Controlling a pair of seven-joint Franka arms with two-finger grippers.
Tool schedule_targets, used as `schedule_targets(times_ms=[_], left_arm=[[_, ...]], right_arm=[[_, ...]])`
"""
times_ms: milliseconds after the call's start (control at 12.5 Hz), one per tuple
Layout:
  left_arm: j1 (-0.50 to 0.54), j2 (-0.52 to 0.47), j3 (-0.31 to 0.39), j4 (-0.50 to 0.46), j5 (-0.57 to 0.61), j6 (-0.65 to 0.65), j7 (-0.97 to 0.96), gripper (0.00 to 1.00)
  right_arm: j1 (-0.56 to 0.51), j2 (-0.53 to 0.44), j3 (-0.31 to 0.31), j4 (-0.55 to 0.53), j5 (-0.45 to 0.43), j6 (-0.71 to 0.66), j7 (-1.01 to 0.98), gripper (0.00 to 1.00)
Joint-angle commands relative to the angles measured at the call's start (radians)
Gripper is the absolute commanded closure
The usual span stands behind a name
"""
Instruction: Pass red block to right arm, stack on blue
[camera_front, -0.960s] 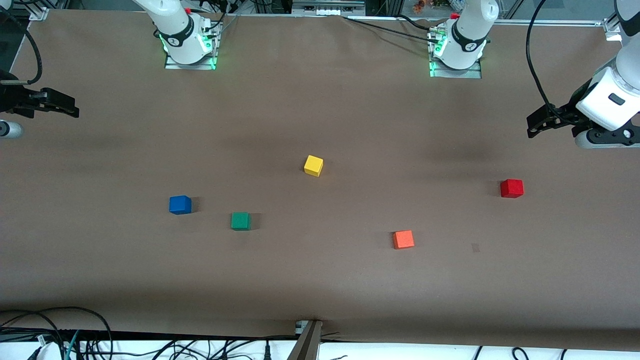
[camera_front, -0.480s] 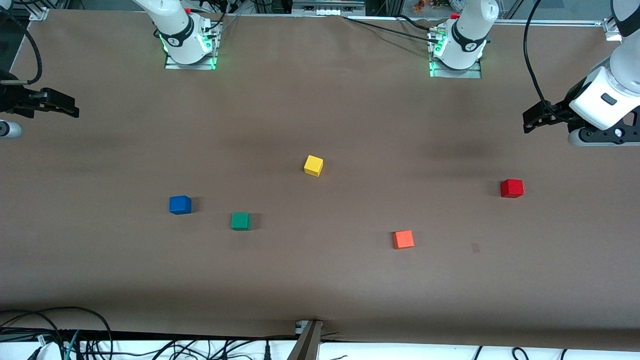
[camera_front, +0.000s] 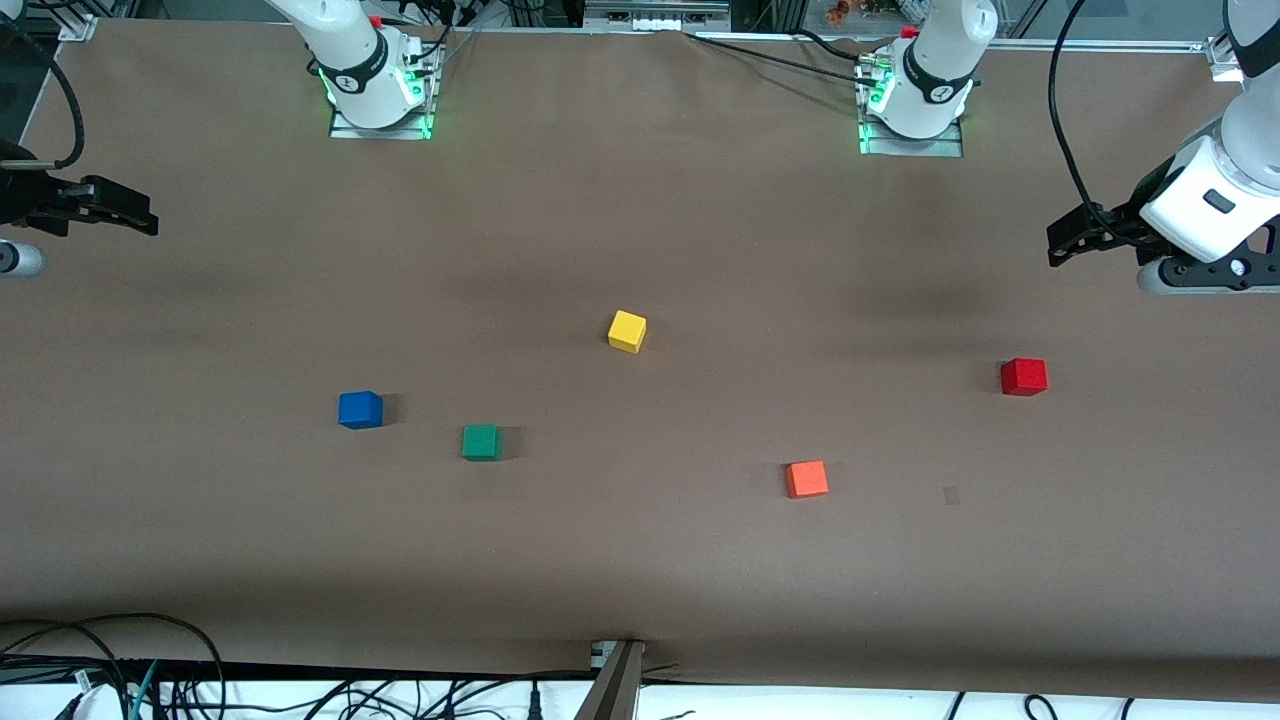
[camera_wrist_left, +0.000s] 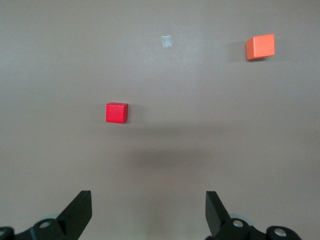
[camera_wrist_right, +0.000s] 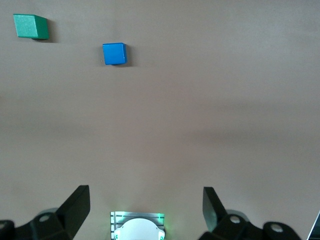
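My left gripper grabs the red block by its two sides next, so the block's opposite end stays free for the right arm.
The red block (camera_front: 1023, 377) lies on the brown table toward the left arm's end; it also shows in the left wrist view (camera_wrist_left: 116, 112). The blue block (camera_front: 360, 410) lies toward the right arm's end and shows in the right wrist view (camera_wrist_right: 114, 53). My left gripper (camera_front: 1062, 248) hangs open and empty over bare table at the left arm's end, well apart from the red block; its jaws stand wide in its wrist view (camera_wrist_left: 148, 210). My right gripper (camera_front: 148, 220) waits open and empty over the right arm's end (camera_wrist_right: 146, 207).
A green block (camera_front: 481, 442) lies beside the blue one. A yellow block (camera_front: 627, 331) lies mid-table. An orange-red block (camera_front: 806, 479) lies nearer to the front camera than the red one. The arm bases (camera_front: 375, 95) stand along the table's top edge.
My left arm has shifted slightly toward the bases' edge of the table, its gripper still open. The right arm and all blocks have not moved.
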Motion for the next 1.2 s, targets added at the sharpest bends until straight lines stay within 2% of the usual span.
schedule_targets(times_ms=[0,320,560,720,1120], left_arm=[[0.030,0.057,0.007,0.042,-0.013,-0.008,0.031,0.00],[0.108,0.126,0.007,0.031,-0.001,0.010,0.096,0.00],[0.179,0.197,0.008,0.002,0.014,0.099,0.138,0.00],[0.244,0.224,0.005,-0.088,0.046,0.273,0.221,0.00],[0.248,0.241,-0.003,-0.494,0.059,0.917,0.267,0.00]], right_arm=[[-0.001,-0.009,0.000,-0.003,-0.005,-0.005,-0.013,0.00],[-0.001,-0.009,0.000,-0.003,-0.005,-0.006,-0.013,0.00],[-0.001,-0.009,0.000,-0.003,-0.005,-0.005,-0.013,0.00],[-0.001,-0.007,0.000,-0.003,-0.005,-0.005,-0.013,0.00],[-0.001,-0.007,0.000,-0.003,-0.005,0.001,-0.014,0.00]])
